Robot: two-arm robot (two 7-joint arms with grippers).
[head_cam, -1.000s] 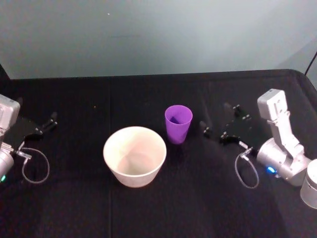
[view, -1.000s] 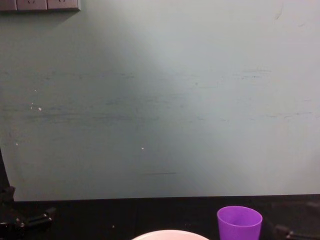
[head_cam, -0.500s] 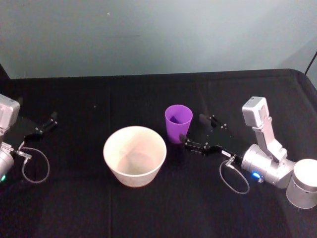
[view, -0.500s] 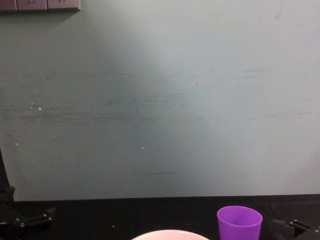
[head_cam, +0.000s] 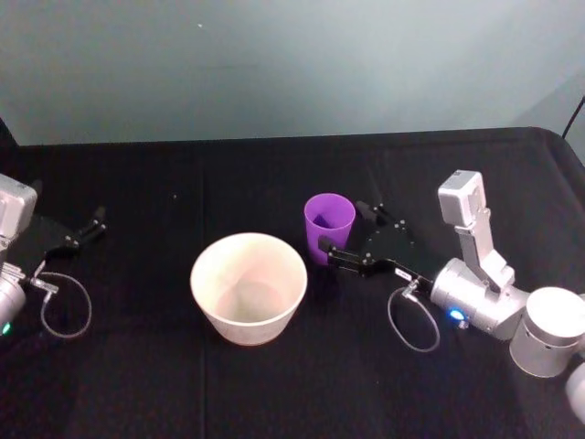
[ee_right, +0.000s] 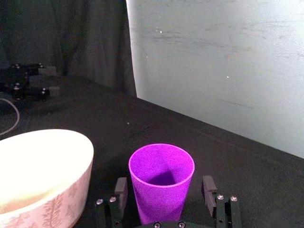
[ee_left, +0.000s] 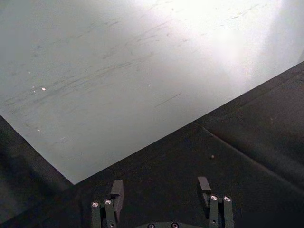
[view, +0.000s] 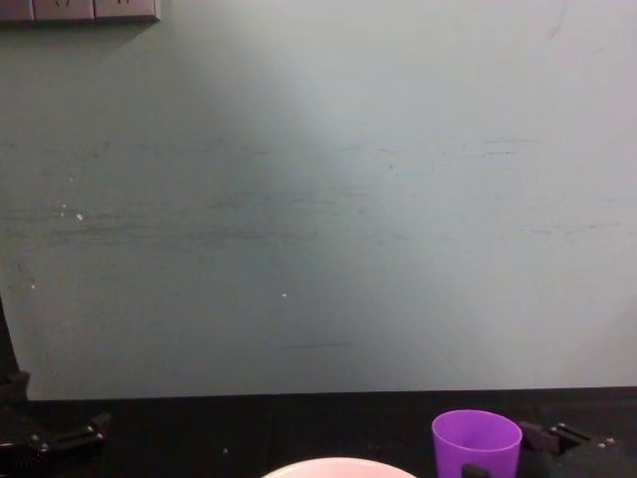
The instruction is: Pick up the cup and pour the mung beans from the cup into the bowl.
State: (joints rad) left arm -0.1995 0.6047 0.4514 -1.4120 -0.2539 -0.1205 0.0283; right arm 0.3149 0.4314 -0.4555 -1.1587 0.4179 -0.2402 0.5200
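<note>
I will next grab the cup by its side (ee_right: 160, 204) with my right gripper, which leaves the cup's open rim (ee_right: 161, 145) free to pour the mung beans into the bowl.
The purple cup (head_cam: 328, 227) stands upright on the black table, just right of the wider pale pinkish-white bowl (head_cam: 206, 265). My right gripper (head_cam: 345, 227) is open, one finger on each side of the cup. The right wrist view shows a small gap between each finger (ee_right: 120, 190) and the cup (ee_right: 161, 183), with the bowl (ee_right: 57, 137) beside it. I cannot make out mung beans inside the cup. From the chest, the cup (view: 476, 443), the bowl's rim (view: 338, 466) and the right gripper (view: 508, 453) sit low. My left gripper (head_cam: 84, 230) rests open at the far left, fingers (ee_left: 116, 192) apart over bare cloth.
A black cloth (head_cam: 274, 174) covers the table and a pale green wall (head_cam: 292, 64) stands close behind it. Cable loops (head_cam: 413, 320) hang by each wrist. The table's right back corner (head_cam: 548, 137) is near the right arm. The left gripper (ee_right: 28, 83) lies far off.
My right arm has swung left across the table, and its open fingers now straddle the cup. The cup, the bowl and the left arm have stayed put.
</note>
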